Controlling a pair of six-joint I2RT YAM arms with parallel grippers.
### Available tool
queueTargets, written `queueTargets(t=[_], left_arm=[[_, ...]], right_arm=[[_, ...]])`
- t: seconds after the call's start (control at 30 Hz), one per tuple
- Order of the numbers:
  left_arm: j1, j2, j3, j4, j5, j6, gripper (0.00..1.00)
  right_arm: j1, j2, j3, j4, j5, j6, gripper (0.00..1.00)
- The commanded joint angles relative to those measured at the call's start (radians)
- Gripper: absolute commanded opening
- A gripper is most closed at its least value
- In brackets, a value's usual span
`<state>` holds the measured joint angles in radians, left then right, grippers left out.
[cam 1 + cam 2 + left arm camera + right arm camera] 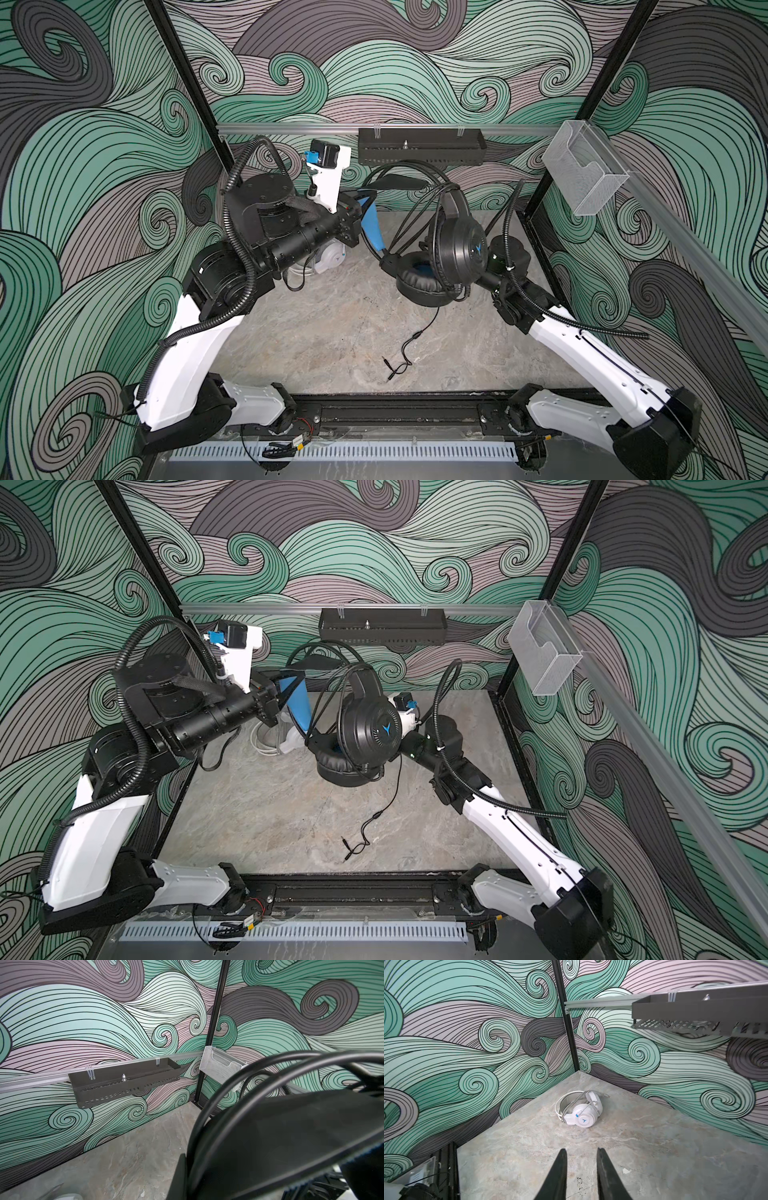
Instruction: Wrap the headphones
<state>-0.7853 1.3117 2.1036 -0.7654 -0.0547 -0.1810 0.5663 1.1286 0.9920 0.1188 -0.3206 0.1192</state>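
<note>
The hanging black cord should be gripped next by my right gripper, below the earcups and above the plug, to wrap it around the headphones.
The black headphones [457,245] [370,729] hang in the air above the middle of the table. My left gripper [365,199] [187,1180] is shut on their blue-lined headband [370,220]. Their black cord [228,1088] loops over the headband several times. Its tail [415,336] drops to the table and ends in a plug [384,359]. My right gripper [581,1150] is open with nothing between its fingers; in both top views it is hidden behind the black earcup. The white headphones [581,1113] [328,257] lie at the back left of the table, with their pale cord wound around them.
A black perforated tray [419,151] [124,1082] hangs on the back rail. A wire mesh holder [582,174] hangs on the right rail. Patterned walls close in the marble table [332,324] on three sides. The arm bases stand along the front edge.
</note>
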Motion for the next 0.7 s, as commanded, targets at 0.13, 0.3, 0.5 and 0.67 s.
queueTargets(t=[0.13, 0.3, 0.5, 0.67], left_arm=[[0.005, -0.009, 0.081, 0.046, -0.040, -0.124, 0.00], [0.006, -0.011, 0.089, 0.040, -0.148, -0.180, 0.00], [0.008, -0.060, -0.004, 0.139, -0.320, -0.264, 0.00], [0.010, -0.097, -0.078, 0.219, -0.471, -0.338, 0.00]], right_arm=[[-0.005, 0.000, -0.058, 0.064, -0.041, 0.070, 0.23], [-0.005, -0.008, -0.084, 0.056, -0.048, 0.091, 0.20], [-0.006, -0.005, -0.085, 0.019, -0.007, 0.099, 0.08], [-0.002, 0.003, -0.057, -0.071, 0.068, 0.075, 0.00]])
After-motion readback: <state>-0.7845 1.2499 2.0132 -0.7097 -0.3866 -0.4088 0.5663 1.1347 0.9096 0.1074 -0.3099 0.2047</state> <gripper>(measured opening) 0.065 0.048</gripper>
